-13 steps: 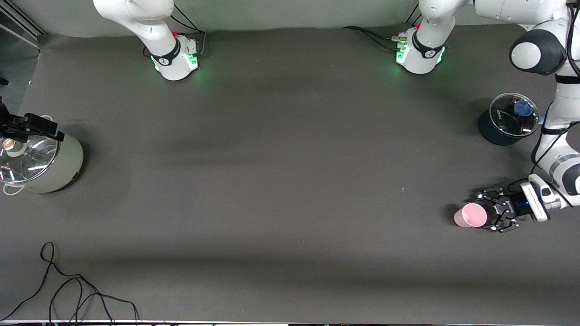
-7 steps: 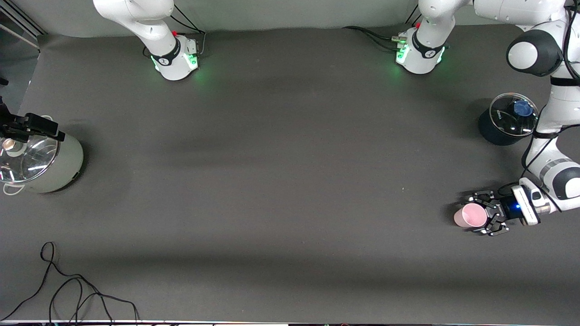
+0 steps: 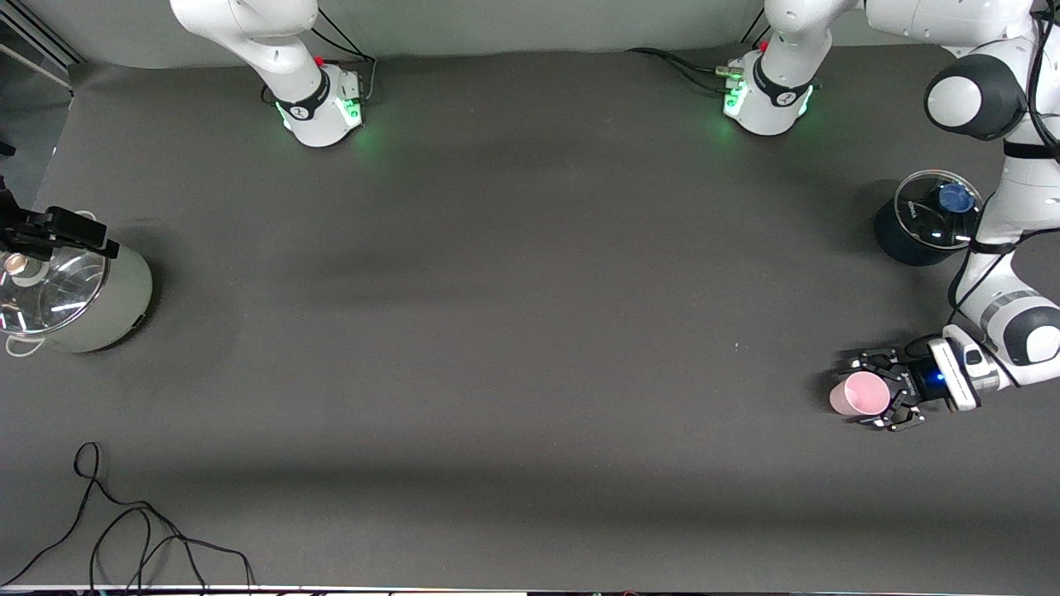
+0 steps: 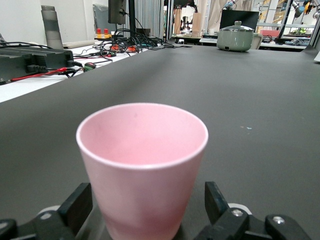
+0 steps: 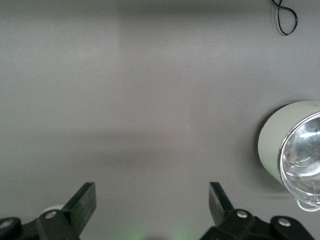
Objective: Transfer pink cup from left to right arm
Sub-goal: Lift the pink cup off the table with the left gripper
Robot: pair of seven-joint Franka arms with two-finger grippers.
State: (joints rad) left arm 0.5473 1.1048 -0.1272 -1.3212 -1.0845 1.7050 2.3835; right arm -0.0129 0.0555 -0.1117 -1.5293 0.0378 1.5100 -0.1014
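Note:
I should close my left gripper on the pink cup now, because the cup's lower part is between my fingers in the left wrist view.
The pink cup [image 3: 860,392] stands upright on the dark table near the left arm's end, nearer the front camera than the dark pot. My left gripper [image 3: 866,392] lies low at the table, open, one finger on each side of the cup. In the left wrist view the pink cup [image 4: 142,145] fills the space between the black fingertips [image 4: 80,200], and a small gap shows on both sides. My right gripper [image 5: 150,200] is open and empty, high over the table near its own base; it is at the left edge of the front view.
A dark pot [image 3: 927,219] with a glass lid and blue knob stands beside the left arm. At the right arm's end a grey-green pot [image 3: 108,306] with a glass lid is partly hidden by my right gripper in the front view. A loose black cable [image 3: 124,530] lies nearer the front camera.
My left gripper has slid along the table toward the pink cup, so its open fingers now reach further around it. The cup and the right arm have not moved.

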